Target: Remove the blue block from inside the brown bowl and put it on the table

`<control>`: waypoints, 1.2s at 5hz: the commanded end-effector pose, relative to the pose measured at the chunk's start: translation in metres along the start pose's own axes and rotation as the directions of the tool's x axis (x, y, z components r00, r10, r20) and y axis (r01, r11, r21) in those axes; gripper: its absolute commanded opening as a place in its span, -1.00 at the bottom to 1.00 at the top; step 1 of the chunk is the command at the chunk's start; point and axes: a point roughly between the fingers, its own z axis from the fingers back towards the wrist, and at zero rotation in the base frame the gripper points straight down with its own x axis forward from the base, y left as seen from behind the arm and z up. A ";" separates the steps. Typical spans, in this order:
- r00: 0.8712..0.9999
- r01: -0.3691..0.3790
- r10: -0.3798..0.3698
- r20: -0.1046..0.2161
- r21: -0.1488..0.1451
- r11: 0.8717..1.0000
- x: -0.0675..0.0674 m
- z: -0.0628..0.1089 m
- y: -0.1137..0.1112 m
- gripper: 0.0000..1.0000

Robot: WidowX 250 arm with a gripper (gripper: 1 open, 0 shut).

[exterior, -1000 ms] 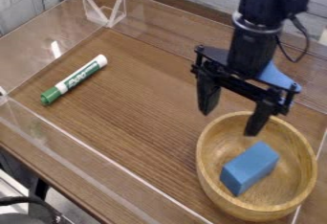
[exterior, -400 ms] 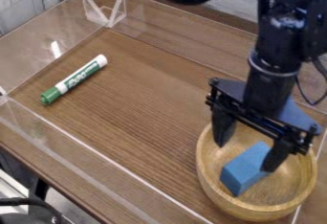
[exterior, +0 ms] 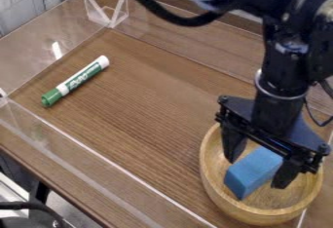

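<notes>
The robot should lift the blue block (exterior: 254, 172) out of the brown bowl onto the table, so its gripper should next grab the block by its long sides.
The blue block (exterior: 254, 172) lies inside the brown bowl (exterior: 221, 194) at the lower right of the table (exterior: 156, 86). My gripper (exterior: 264, 160) points straight down into the bowl and is open. One black finger (exterior: 236, 142) stands at the block's upper left and the other at its right side, so the block's upper end sits between them. Whether the fingers touch the block I cannot tell. The black arm rises above the bowl and hides its far rim.
A green-and-white marker pen (exterior: 76, 80) lies on the table at the left. Low clear acrylic walls (exterior: 58, 22) run along the table's edges, with a folded clear piece (exterior: 107, 8) at the back.
The open gripper has moved toward the lower right and sunk into the bowl, its fingers now straddling the blue block. Block, bowl and pen have stayed put.
</notes>
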 end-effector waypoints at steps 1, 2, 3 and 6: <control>0.999 0.015 -0.014 0.046 -0.023 1.000 0.006 0.000 -0.004 1.00; 0.998 0.024 -0.022 0.060 -0.033 0.999 0.007 -0.007 -0.003 1.00; 0.997 0.034 -0.031 0.076 -0.040 0.999 0.009 -0.012 -0.001 1.00; 0.992 0.061 -0.058 0.113 -0.026 0.998 0.013 -0.019 0.006 1.00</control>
